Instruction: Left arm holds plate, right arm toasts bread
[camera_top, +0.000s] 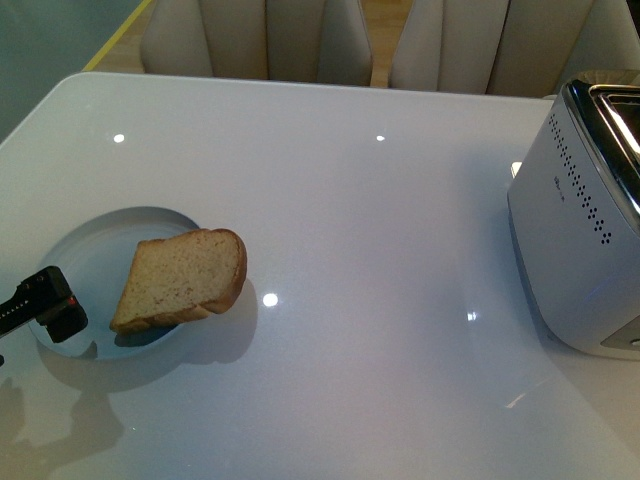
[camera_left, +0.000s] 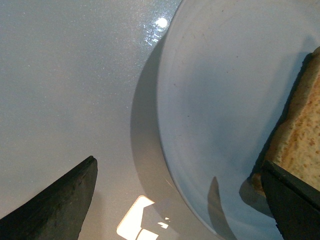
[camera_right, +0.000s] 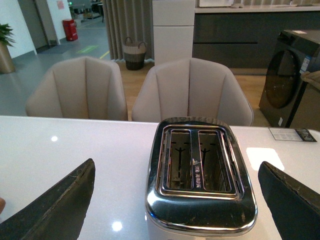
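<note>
My left gripper grabs the plate by its bare rim (camera_top: 50, 275) next and holds it while the bread (camera_top: 180, 275) toasts.
A pale blue-grey plate (camera_top: 95, 250) lies at the table's front left with a light-brown bread slice (camera_top: 182, 277) on it, overhanging its right rim. My left gripper (camera_top: 55, 305) is open at the plate's left rim. In the left wrist view its black fingers (camera_left: 60, 202) stand wide apart, one over the table, the other over the plate (camera_left: 220, 100) beside the bread (camera_left: 300, 130). My right gripper (camera_right: 177, 200) is open in front of the toaster (camera_right: 200, 195), short of its two empty slots. It does not show in the front view.
The white and chrome toaster (camera_top: 585, 230) stands at the overhead view's right edge. Beige chairs (camera_top: 270, 40) stand behind the far edge of the white glossy table (camera_top: 380, 250). A washing machine (camera_right: 292, 75) and a basket (camera_right: 133, 52) are in the room beyond.
</note>
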